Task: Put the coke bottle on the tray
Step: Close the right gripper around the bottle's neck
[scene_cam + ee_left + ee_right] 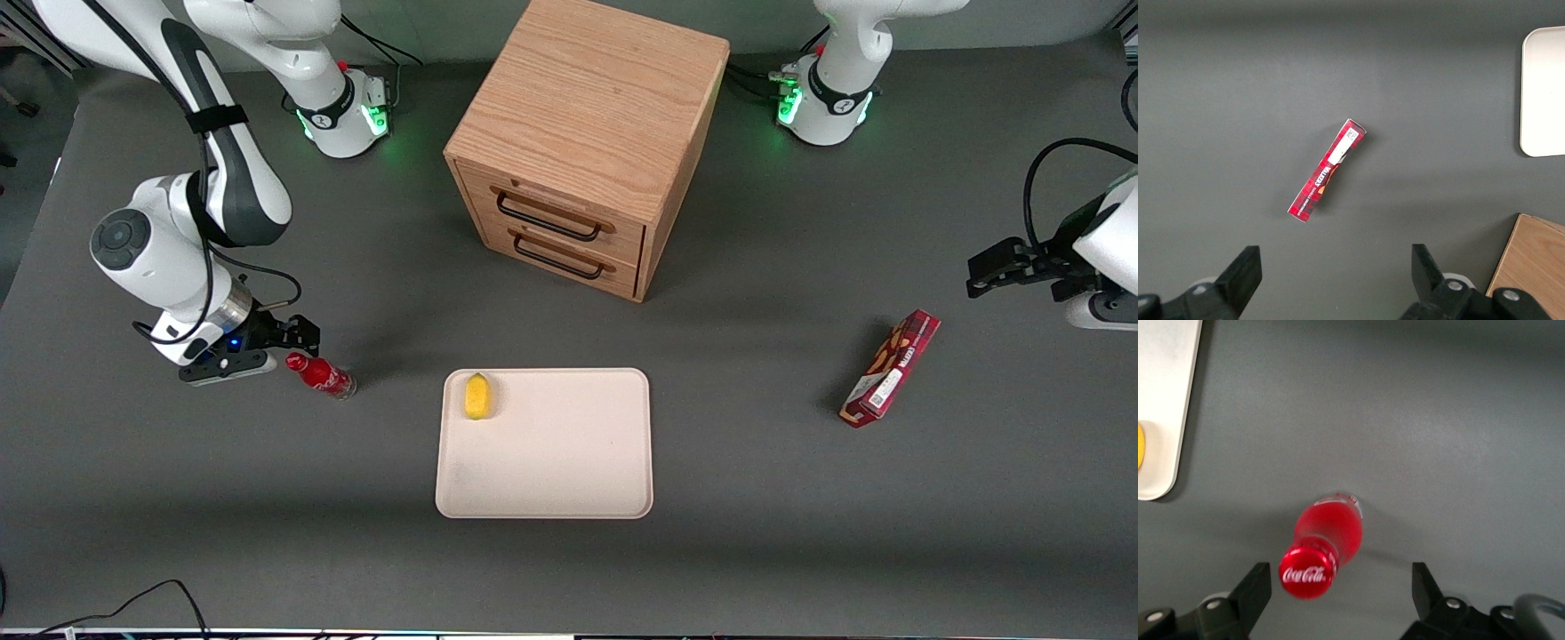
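To place the coke bottle on the tray (569,462), my right gripper next needs to pick up the bottle by its cap end (296,362).
The coke bottle (322,376) is small and red with a red cap and white lettering. It stands upright on the grey table beside the tray, toward the working arm's end. The beige tray (569,462) lies flat near the table's middle. My right gripper (298,336) hovers just above the bottle. In the right wrist view the gripper (1340,590) is open and empty. The bottle (1331,530) shows from above there, with its cap between the two fingers and nearer to one of them, touching neither. A corner of the tray (1165,400) also shows there.
A yellow object (477,396) lies on the tray's corner nearest the bottle. A wooden drawer cabinet (578,133) stands farther from the front camera than the tray. A flat red snack box (892,367) lies toward the parked arm's end and shows in the left wrist view (1327,171).
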